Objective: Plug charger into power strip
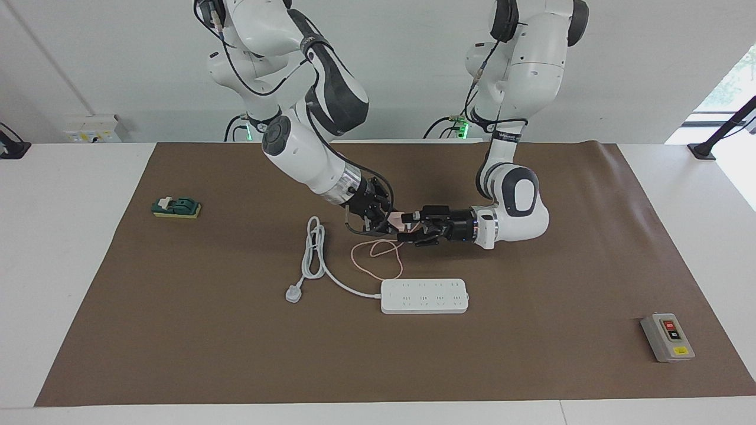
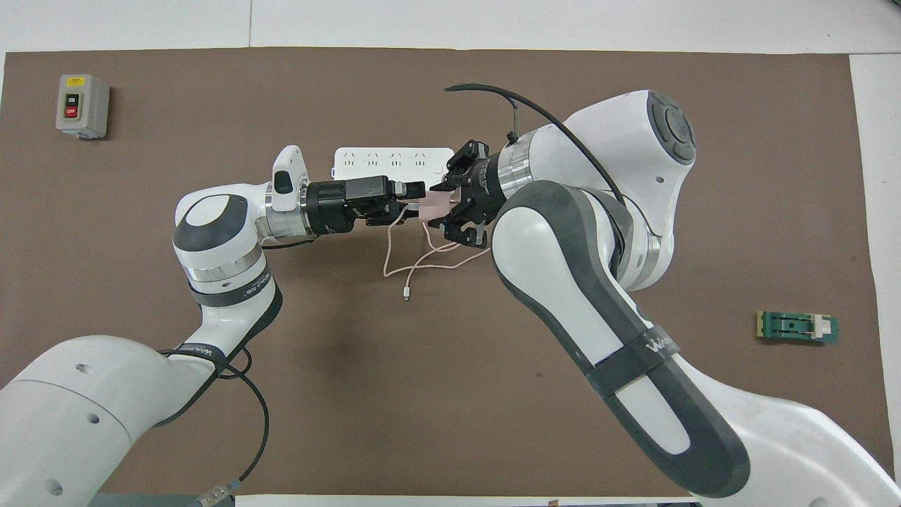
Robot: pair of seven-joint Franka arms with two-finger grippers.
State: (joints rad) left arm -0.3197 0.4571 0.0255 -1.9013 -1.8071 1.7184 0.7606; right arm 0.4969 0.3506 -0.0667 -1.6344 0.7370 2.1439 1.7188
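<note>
My left gripper grabs the charger by its free cable end (image 2: 424, 205) next, since my right gripper's fingers already cover one end of the charger.
The charger (image 1: 396, 220) (image 2: 433, 205), a small pale-pink cube, hangs in the air over the mat. My right gripper (image 1: 388, 223) (image 2: 446, 207) is shut on it. Its thin pink cable (image 1: 378, 256) (image 2: 417, 262) droops in loops onto the mat. My left gripper (image 1: 409, 229) (image 2: 412, 203) comes in level from the left arm's end and stands open, tips right at the cube's free end; whether they touch it I cannot tell. The white power strip (image 1: 424, 296) (image 2: 366, 158) lies flat, farther from the robots than the cable, partly covered by both hands in the overhead view.
The strip's thick grey-white cord (image 1: 315, 251) runs to a three-pin plug (image 1: 293, 293) on the mat. A grey box with red and black buttons (image 1: 667, 337) (image 2: 82, 105) sits toward the left arm's end. A small green block (image 1: 176, 207) (image 2: 797, 327) lies toward the right arm's end.
</note>
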